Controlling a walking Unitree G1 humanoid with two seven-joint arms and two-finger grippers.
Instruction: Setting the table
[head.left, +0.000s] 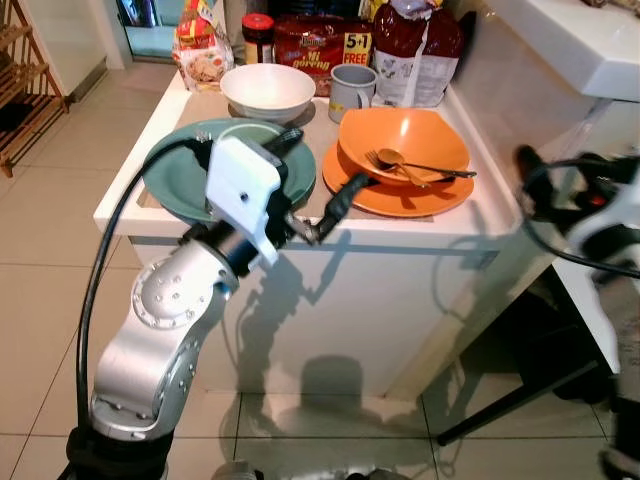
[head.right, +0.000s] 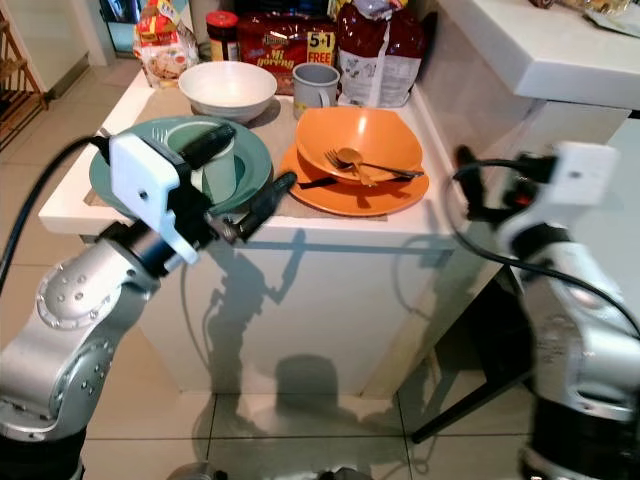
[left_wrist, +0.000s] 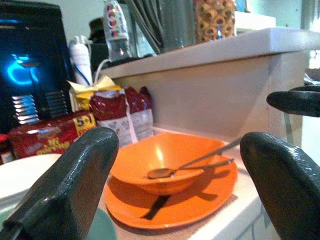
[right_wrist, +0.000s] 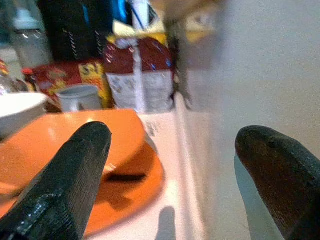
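Note:
My right gripper is going to reach past the rim of the orange bowl next and grab the fork by its handle (head.left: 452, 172), because the fork's teeth lie down in the bowl against the spoon (head.left: 392, 157).
An orange bowl (head.left: 405, 135) sits on an orange plate (head.left: 372, 200) at the right of the white table (head.left: 480, 215), with a spoon (head.left: 392, 157) and a fork (head.left: 372, 158) lying in it. To its left a green plate (head.left: 175, 185) carries a green cup (head.right: 220, 170). Behind them stand a white bowl (head.left: 267, 90) and a grey mug (head.left: 352, 90). My left gripper (head.left: 315, 175) is open, hovering at the table's front edge between the two plates. My right gripper (head.right: 470, 185) is open, off the table's right side beside the orange plate.
Food packets (head.left: 320, 40), a red bag (head.left: 415, 45) and a jar (head.left: 258, 35) line the back of the table. A white counter ledge (head.left: 580, 40) rises on the right. A wooden rack (head.left: 20, 80) stands far left on the tiled floor.

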